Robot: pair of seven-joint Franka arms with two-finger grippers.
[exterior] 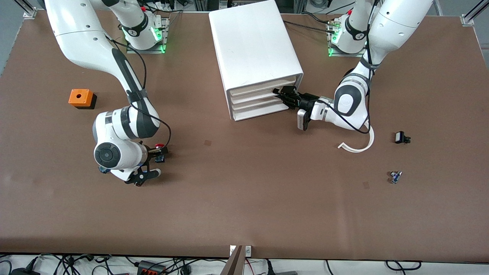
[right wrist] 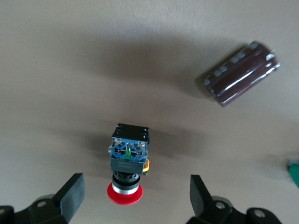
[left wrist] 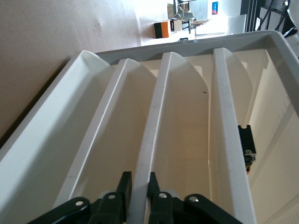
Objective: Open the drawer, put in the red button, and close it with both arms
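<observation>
My right gripper needs to go lower before it closes on the red cap, because the cap is below its open fingers in the right wrist view.
The white cabinet [exterior: 254,49] stands at the table's middle near the robots' bases. My left gripper [exterior: 285,96] is at its drawer fronts, shut on the front rim of one of the middle drawers [left wrist: 148,140]; its fingers [left wrist: 125,186] pinch that rim from both sides. All drawer fronts stand about flush. The red button [exterior: 160,146] lies on its side on the table toward the right arm's end, red cap toward my right gripper [right wrist: 125,161]. My right gripper [right wrist: 136,196] is low over it and open, with the cap between its fingertips [right wrist: 72,193] but apart from them.
An orange box with a hole [exterior: 81,98] sits toward the right arm's end. A brown cylinder [right wrist: 240,73] lies near the button. A white curved strip [exterior: 358,144], a black part [exterior: 401,137] and a small blue part [exterior: 395,176] lie toward the left arm's end.
</observation>
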